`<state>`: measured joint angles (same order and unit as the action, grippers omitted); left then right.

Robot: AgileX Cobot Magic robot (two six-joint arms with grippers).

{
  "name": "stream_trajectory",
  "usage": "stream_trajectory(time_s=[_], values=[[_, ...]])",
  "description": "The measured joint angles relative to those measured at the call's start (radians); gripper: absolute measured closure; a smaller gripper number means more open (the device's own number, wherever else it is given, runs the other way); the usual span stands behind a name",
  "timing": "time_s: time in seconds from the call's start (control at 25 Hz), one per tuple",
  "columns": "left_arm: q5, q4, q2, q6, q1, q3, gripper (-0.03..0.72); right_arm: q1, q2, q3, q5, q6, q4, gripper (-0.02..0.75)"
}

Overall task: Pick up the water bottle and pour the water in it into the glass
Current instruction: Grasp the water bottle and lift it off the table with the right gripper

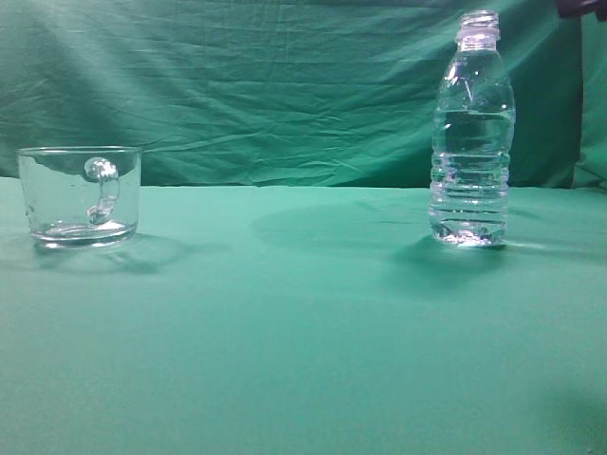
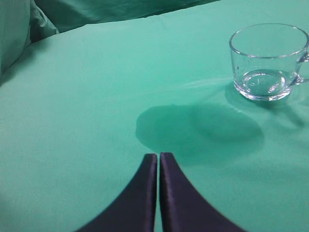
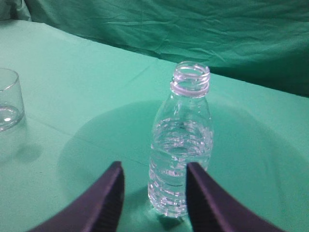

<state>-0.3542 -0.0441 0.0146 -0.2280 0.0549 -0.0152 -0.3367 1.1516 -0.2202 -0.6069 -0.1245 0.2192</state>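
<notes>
The water bottle stands tall and has no cap, with water up near its shoulder (image 1: 476,118), so the robot's right gripper should next grab the bottle around its middle (image 1: 472,142) to pour.
The water bottle (image 1: 471,133) stands upright and capless at the right of the green table, with the water (image 1: 470,161) up to about its shoulder. It also shows in the right wrist view (image 3: 181,145). My right gripper (image 3: 154,169) is open, its two dark fingers short of the bottle and apart from it. The glass (image 1: 81,194), a short clear mug with a looped handle, stands at the left and looks empty; it shows in the left wrist view (image 2: 268,60) and at the left edge of the right wrist view (image 3: 8,99). My left gripper (image 2: 158,155) is shut and empty, well short of the glass.
A green cloth covers the table (image 1: 303,341) and hangs as a wrinkled backdrop (image 1: 266,85) behind it. A dark part of the right arm (image 1: 583,8) shows at the top right corner of the exterior view.
</notes>
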Motion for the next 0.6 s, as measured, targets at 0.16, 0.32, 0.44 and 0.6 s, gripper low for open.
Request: stream_trajectory(time_s=[0.16, 0.32, 0.44, 0.6], values=[[0.0, 0.0, 0.0, 0.0, 0.0, 0.0, 0.688, -0.001, 0.102, -0.014, -0.057, 0.0, -0.028, 0.295], [0.0, 0.0, 0.0, 0.0, 0.0, 0.0, 0.688, -0.001, 0.221, -0.078, -0.077, 0.0, -0.065, 0.093], [0.0, 0.0, 0.0, 0.0, 0.0, 0.0, 0.688, -0.001, 0.273, -0.119, -0.085, 0.0, -0.071, 0.093], [0.0, 0.0, 0.0, 0.0, 0.0, 0.0, 0.688, -0.001, 0.346, -0.151, -0.099, 0.0, -0.077, 0.093]])
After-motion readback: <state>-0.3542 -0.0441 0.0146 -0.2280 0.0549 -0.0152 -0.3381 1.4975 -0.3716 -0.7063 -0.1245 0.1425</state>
